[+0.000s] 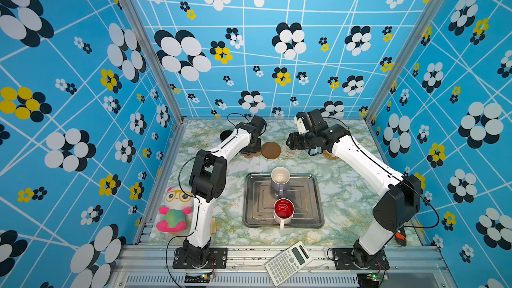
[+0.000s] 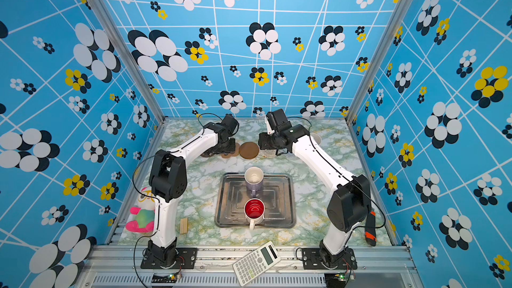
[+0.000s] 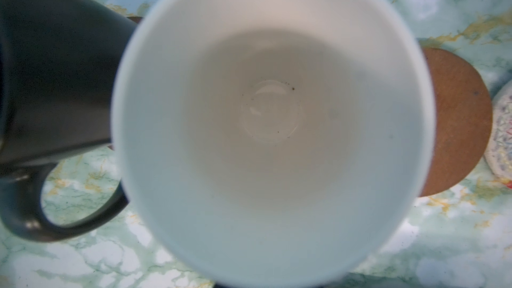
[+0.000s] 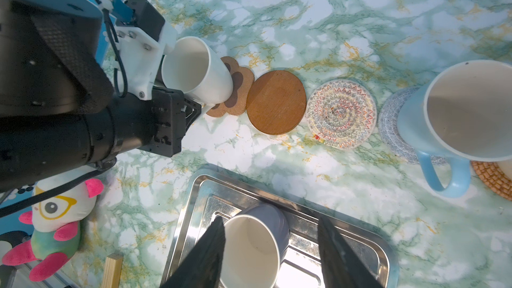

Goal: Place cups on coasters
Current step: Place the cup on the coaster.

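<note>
The white cup (image 4: 196, 70) stands upright with its base on the flat paw-print coaster, so it is time for my left gripper to open now.
My left gripper (image 4: 191, 109) is shut on the white cup (image 4: 196, 70), whose base is over the paw-print coaster (image 4: 235, 90). The left wrist view looks straight down into that cup (image 3: 271, 123), with the black cup (image 3: 55, 78) beside it. A bare brown disc coaster (image 4: 277, 102) and a bare cream crocheted coaster (image 4: 342, 114) follow in the row. The light blue cup (image 4: 443, 112) stands on the grey-blue coaster (image 4: 390, 123). My right gripper (image 4: 270, 217) hangs open and empty near it. The lavender cup (image 1: 279, 180) and the red-inside cup (image 1: 284, 210) stand in the tray.
The rectangular metal tray (image 1: 313, 217) lies mid-table. A tan rattan coaster (image 4: 493, 178) sits at the row's right end. A plush toy (image 1: 173, 211) and a wooden block (image 1: 213, 225) lie front left. A calculator (image 1: 288, 261) rests on the front rail, and an orange-black tool (image 1: 400, 238) lies front right.
</note>
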You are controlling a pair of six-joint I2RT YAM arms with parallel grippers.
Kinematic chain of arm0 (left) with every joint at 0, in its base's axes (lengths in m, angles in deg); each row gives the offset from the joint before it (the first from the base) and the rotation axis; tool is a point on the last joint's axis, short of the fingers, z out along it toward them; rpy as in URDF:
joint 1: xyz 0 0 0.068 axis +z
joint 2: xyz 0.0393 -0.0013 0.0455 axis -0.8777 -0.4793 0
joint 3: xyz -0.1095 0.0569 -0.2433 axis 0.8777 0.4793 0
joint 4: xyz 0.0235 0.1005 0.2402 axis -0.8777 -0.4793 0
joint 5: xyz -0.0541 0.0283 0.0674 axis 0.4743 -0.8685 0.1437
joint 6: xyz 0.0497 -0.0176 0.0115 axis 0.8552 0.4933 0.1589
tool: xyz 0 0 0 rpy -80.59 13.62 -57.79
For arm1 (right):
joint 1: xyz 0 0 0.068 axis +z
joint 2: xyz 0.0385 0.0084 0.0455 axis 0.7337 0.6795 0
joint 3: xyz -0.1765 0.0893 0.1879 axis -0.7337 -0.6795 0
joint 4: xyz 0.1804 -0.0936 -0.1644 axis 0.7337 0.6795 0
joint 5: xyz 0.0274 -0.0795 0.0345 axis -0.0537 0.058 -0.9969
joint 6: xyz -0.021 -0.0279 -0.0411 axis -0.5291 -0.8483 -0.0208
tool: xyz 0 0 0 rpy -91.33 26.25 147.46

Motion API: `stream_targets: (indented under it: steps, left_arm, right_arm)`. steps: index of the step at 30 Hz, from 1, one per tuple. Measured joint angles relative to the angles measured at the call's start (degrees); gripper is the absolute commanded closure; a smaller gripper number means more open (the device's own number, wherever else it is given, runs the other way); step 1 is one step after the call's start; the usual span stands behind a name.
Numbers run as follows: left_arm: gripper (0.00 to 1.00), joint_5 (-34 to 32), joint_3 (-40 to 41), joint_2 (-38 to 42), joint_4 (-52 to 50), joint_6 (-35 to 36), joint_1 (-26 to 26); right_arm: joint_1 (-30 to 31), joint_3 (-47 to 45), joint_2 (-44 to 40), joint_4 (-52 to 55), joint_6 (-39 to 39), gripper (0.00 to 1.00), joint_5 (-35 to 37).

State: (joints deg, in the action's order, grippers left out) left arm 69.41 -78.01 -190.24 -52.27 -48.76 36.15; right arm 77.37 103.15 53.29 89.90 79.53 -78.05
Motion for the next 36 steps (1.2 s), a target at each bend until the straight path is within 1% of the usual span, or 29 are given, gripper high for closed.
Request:
stream_targets:
  steps: [10,11,15,23,29,36]
  left_arm:
    - [1.0,0.0,0.5,0.2,0.5,0.0,0.0]
    - [0.99,0.0,0.5,0.2,0.5,0.0,0.0]
    - [0.84,0.0,0.5,0.2,0.4,-0.1,0.0]
    - [0.65,0.0,0.6,0.4,0.4,-0.5,0.0]
    - [0.59,0.0,1.1,1.0,0.2,-0.7,0.0]
    - [0.58,-0.1,2.1,3.2,0.2,-0.7,0.0]
  right_arm:
    - [0.0,-0.8,0.0,0.0,0.0,0.44,0.0]
    - [0.0,-0.9,0.0,0.0,0.0,0.44,0.0]
    - [0.0,-0.9,-0.1,0.0,0.2,0.44,0.0]
    - [0.0,-0.9,-0.9,-0.1,0.2,0.44,0.0]
    - [0.0,-3.5,-1.7,-0.8,0.2,0.44,0.0]
    - [0.0,-3.7,-1.9,-0.9,0.4,0.44,0.0]
